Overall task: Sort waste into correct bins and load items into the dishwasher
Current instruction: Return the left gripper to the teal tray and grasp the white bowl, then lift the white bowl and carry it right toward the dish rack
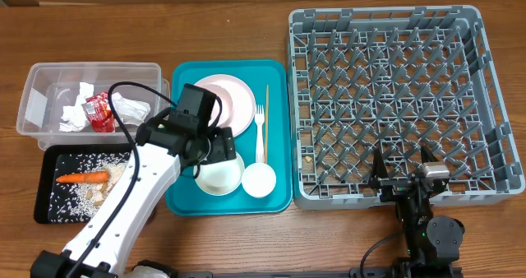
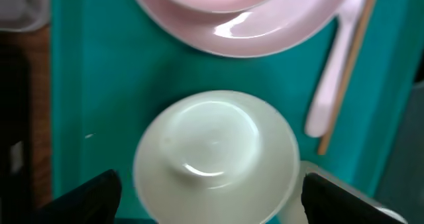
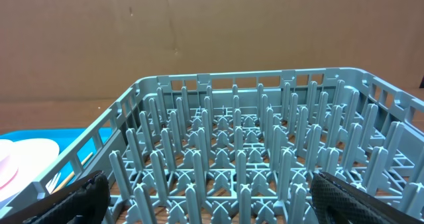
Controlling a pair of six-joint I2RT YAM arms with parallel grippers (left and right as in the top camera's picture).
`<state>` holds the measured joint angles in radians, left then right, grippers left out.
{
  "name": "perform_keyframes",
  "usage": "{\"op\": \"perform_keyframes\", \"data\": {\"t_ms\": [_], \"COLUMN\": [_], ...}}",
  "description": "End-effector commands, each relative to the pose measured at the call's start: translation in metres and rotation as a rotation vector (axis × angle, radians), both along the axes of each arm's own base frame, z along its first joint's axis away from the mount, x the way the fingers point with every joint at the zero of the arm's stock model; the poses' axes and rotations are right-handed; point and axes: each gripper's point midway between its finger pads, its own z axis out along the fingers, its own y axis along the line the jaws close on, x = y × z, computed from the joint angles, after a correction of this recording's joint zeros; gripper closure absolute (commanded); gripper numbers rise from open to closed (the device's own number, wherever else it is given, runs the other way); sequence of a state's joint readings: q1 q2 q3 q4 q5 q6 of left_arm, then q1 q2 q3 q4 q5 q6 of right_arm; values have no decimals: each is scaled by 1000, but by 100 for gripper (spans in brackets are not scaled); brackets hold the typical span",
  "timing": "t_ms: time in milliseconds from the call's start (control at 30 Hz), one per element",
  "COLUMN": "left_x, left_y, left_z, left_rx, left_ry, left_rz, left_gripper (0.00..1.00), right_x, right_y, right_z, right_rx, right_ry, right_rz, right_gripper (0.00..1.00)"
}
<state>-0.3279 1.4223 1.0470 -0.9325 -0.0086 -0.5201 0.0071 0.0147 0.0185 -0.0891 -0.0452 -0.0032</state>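
Observation:
The left gripper should next pinch the white bowl's rim on the side away from the rack (image 1: 386, 19). That will leave the bowl's opposite rim for the handover to the right gripper.
My left gripper (image 1: 219, 155) (image 2: 212, 192) is open, its two fingers well above a white bowl (image 1: 220, 179) (image 2: 215, 154) on the teal tray (image 1: 185, 196). A white cup (image 1: 259, 180) stands beside the bowl. The pink plate (image 1: 237, 105) (image 2: 265, 32), white fork (image 1: 260, 134) (image 2: 329, 91) and wooden stick (image 1: 266, 105) (image 2: 354, 58) lie on the same tray. My right gripper (image 1: 403, 169) (image 3: 212, 197) is open and empty over the front edge of the grey dish rack (image 1: 386, 19) (image 3: 265, 78).
A clear tub (image 1: 33, 81) at the far left holds white napkins (image 1: 76, 109) and a red wrapper (image 1: 100, 112). A black tray (image 1: 45, 212) in front of it holds a carrot (image 1: 82, 178) and pale crumbs. A small yellowish scrap (image 1: 306, 159) lies inside the rack.

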Motion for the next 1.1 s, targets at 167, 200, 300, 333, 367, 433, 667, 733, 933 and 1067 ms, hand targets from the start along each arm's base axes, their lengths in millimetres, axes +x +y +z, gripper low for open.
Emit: {"op": "perform_keyframes", "data": {"t_ms": [167,200,300,333,367,433,667,733,933,1067], "left_x": [-6,-6,-5,-6,-8,-12,-16,-16,-20,-26], "left_y": [-7,-6,-4,-5,-6,-2,29,29,30,34], "left_z": [1,1,1,1,0,-1,-3,-4,-21,-34], "left_rx": [-10,-6,6,3,-6,13,183,182,185,198], "left_ry": [26,25,23,26,34,52,61,60,69,83], "left_rz": [-78,-85,-82,-83,-86,-83,-47,-48,-49,-47], "left_gripper": [32,37,39,41,49,59,54,54,53,51], "right_x": [0,0,0,0,0,0,0,0,0,0], "right_y": [-1,-1,-1,-1,-1,-1,-1,-1,-1,-1], "right_z": [-1,-1,-1,-1,-1,-1,-1,-1,-1,-1], "right_rx": [3,3,3,4,3,3,4,3,4,4], "right_ry": [-9,-9,-9,-9,-9,-9,-9,-9,-9,-9], "right_rz": [-2,-3,-3,-2,-2,-2,-2,-2,-2,-2], "right_gripper": [0,0,0,0,0,0,0,0,0,0]}}
